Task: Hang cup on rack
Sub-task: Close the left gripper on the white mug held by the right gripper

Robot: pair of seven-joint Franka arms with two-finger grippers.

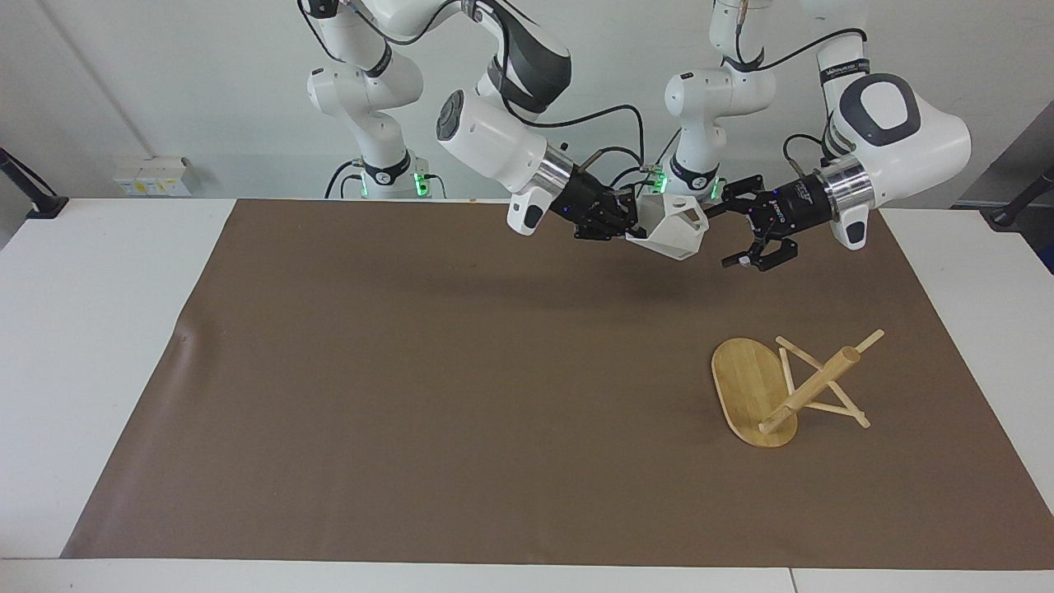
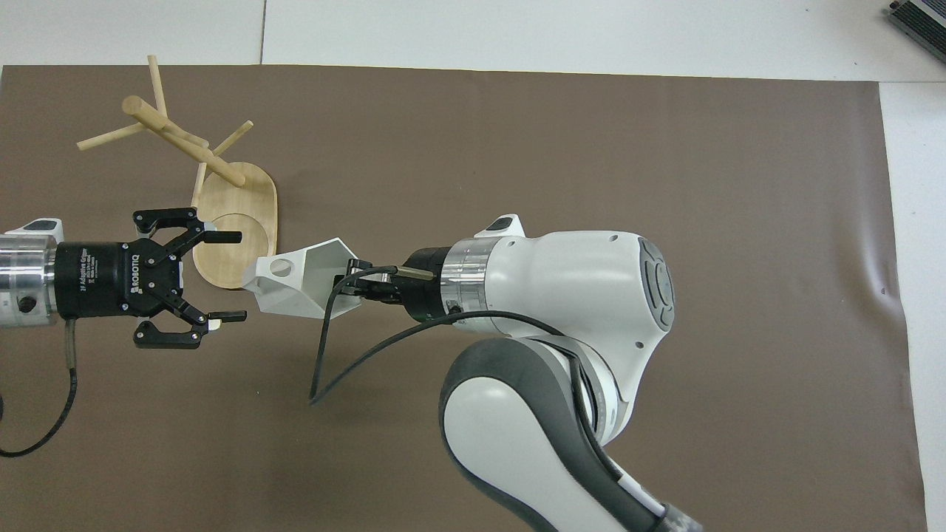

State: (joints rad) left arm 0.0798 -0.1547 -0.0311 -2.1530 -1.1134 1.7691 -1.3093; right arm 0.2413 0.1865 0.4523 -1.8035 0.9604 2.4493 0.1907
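Next, my left gripper grabs the white cup's free end [image 2: 276,273] to take over the cup. Then I hang the cup on the bamboo rack [image 2: 191,149].
The white faceted cup [image 1: 673,233] is held in the air over the mat, well in from the edge nearest the robots. My right gripper [image 1: 632,231] is shut on its rim, and its holed handle points at my left gripper [image 1: 731,235]. The cup also shows in the overhead view [image 2: 295,284], with the right gripper [image 2: 347,285] on it. My left gripper [image 2: 236,277] is open, with its fingertips just short of the handle on either side, not touching. The bamboo rack [image 1: 745,387] stands upright on the mat at the left arm's end, farther from the robots, with its post [image 2: 185,144] rising up.
A brown mat [image 1: 412,395] covers most of the white table [image 1: 82,329]. A black cable [image 2: 332,369] loops down from my right wrist. The rack's thin pegs [image 1: 823,408] stick out from its post.
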